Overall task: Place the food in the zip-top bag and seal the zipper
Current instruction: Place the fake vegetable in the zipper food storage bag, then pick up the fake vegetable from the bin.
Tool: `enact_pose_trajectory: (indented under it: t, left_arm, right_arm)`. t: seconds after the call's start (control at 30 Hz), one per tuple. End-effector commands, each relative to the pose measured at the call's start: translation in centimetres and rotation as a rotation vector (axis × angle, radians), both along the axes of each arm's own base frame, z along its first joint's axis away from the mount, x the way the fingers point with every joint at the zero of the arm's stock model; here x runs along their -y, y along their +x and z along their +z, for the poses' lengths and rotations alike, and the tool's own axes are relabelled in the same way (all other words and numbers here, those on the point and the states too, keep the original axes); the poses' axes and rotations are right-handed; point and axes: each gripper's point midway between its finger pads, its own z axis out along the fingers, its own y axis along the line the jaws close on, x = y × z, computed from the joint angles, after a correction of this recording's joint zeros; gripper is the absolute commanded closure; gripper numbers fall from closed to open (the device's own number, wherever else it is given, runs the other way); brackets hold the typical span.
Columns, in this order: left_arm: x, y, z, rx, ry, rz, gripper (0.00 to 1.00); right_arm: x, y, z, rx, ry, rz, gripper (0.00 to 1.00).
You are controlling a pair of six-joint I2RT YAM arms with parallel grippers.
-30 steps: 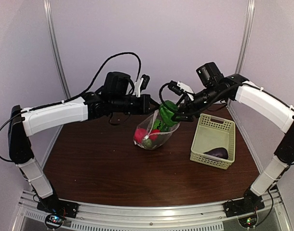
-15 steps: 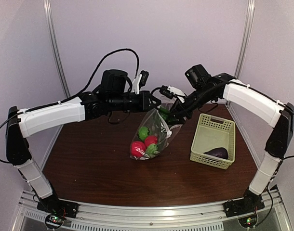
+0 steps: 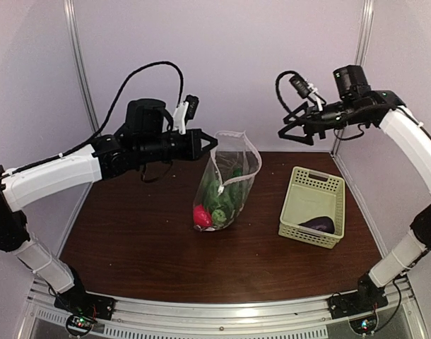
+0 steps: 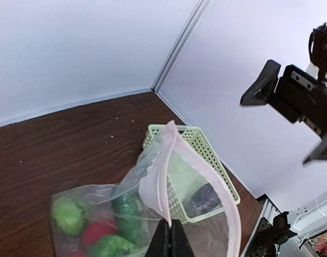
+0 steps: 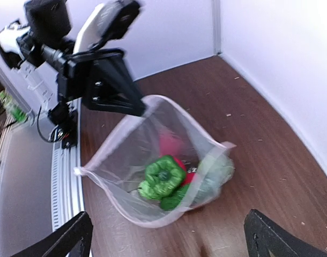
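The robot's right gripper should next take hold of the dark purple piece across its width, close to the piece's rounded end, so that it can put the piece lengthwise through the bag's opening.
The zip-top bag hangs upright over the table with its mouth open. My left gripper is shut on the zipper rim at the mouth's left corner, with the fingers pinched together. Inside lie green pieces and a red one. My right gripper is open and empty, raised up and to the right of the bag; its wrist view looks down into the mouth. The dark purple piece lies in the basket.
The pale green perforated basket stands on the brown table to the right of the bag. White walls close the back and both sides. The corner post is behind my right gripper.
My right gripper has pulled out of the bag's mouth, up and to the right, leaving the green piece inside. My left gripper has lifted the rim, so the bag hangs taller.
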Motion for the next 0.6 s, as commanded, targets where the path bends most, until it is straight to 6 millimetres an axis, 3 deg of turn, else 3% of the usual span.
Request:
enact_pose_trajectory:
  t: [0.0, 0.07, 0.13, 0.23, 0.37, 0.57]
  left_arm:
    - [-2.4, 3.2, -0.1, 0.078, 0.06, 0.104, 1.0]
    - [1.1, 1.4, -2.4, 0.02, 0.085, -0.055, 1.0]
    - [3.7, -1.1, -2.3, 0.056, 0.062, -0.14, 1.0]
    - [6.1, -3.2, -2.5, 0.077, 0.057, -0.216, 1.0]
    - [6.5, -3.5, -2.6, 0.064, 0.059, -0.237, 1.0]
    - [5.7, -3.1, -3.2, 0.054, 0.071, -0.189, 1.0]
  right_arm:
    - [6.7, 1.8, 3.1, 0.067, 0.085, -0.208, 0.0]
    - [9.0, 3.0, -0.1, 0.091, -0.013, -0.292, 0.01]
    - [11.0, 3.7, -4.7, 0.088, -0.191, -0.332, 0.01]
    - [13.7, 3.4, -10.7, 0.033, -0.45, -0.295, 0.04]
    - [17.3, 1.8, -17.0, -0.05, -0.738, -0.18, 0.09]
    - [20.1, -0.6, -22.2, -0.123, -0.924, -0.026, 0.2]
